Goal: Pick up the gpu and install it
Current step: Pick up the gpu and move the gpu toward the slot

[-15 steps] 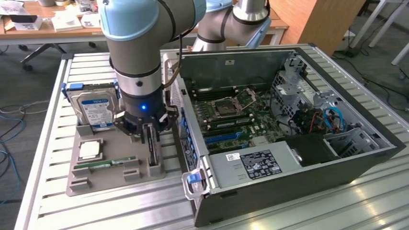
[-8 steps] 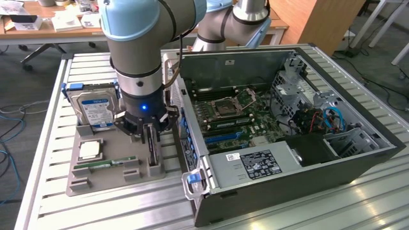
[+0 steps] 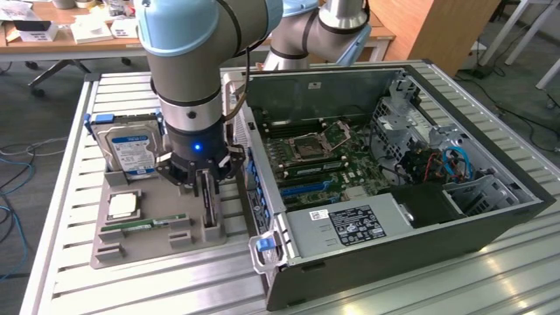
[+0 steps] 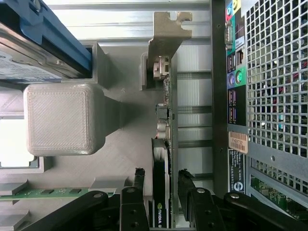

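My gripper is going to pick up the GPU by its top edge [image 4: 161, 195] next, so the GPU's silver end bracket [image 4: 166, 38] stays free to fit the computer case.
The gpu [image 4: 161, 159] stands on its edge in a slot of the grey parts tray [image 3: 131, 252]. It is a thin black card with a silver end bracket [image 4: 166, 43]. My gripper [image 4: 162, 182] is lowered over it and open, one black finger [image 4: 139, 185] on each side of the card with a small gap to it. In the exterior view the gripper [image 3: 203, 182] hangs just above the tray, and the gpu [image 3: 208, 213] runs down from between its fingers.
A silver hard drive [image 3: 131, 147] with a blue-white label stands in the tray's back slot. A processor chip [image 3: 122, 205] lies flat in the tray, and a green memory stick [image 3: 144, 224] stands on its long edge in the tray's slots. The open computer case [image 3: 394, 197] sits close on the exterior view's right, motherboard [image 3: 319, 164] exposed.
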### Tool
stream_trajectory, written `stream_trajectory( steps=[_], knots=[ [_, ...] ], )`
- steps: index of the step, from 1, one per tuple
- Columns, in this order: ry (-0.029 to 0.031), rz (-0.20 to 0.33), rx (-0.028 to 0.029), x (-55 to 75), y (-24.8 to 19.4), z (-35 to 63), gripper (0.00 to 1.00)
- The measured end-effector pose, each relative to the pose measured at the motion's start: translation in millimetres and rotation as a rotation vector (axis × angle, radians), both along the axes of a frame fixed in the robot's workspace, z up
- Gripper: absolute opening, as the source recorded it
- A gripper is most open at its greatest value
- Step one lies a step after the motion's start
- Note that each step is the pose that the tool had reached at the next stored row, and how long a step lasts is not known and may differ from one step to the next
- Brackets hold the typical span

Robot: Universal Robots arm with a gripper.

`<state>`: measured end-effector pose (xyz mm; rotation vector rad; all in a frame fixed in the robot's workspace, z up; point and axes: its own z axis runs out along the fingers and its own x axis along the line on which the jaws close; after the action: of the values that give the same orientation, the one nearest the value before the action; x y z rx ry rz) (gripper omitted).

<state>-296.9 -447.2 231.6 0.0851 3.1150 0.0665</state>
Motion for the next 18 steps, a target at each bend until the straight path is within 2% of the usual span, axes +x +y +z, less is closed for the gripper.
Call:
stream_trajectory(
  steps=[3, 5, 6, 18],
  knots=[
    [0.0, 0.0, 0.0, 0.0, 0.0, 0.0, 0.4],
    [0.0002, 0.0, -0.0001, 0.0, 0.0, 0.1, 0.27],
    [0.0, 0.0, -0.0001, 0.0, 0.0, 0.0, 0.26],
    [0.0, 0.002, 0.0, 0.0, 0.0, 0.0, 0.26]
  ],
)
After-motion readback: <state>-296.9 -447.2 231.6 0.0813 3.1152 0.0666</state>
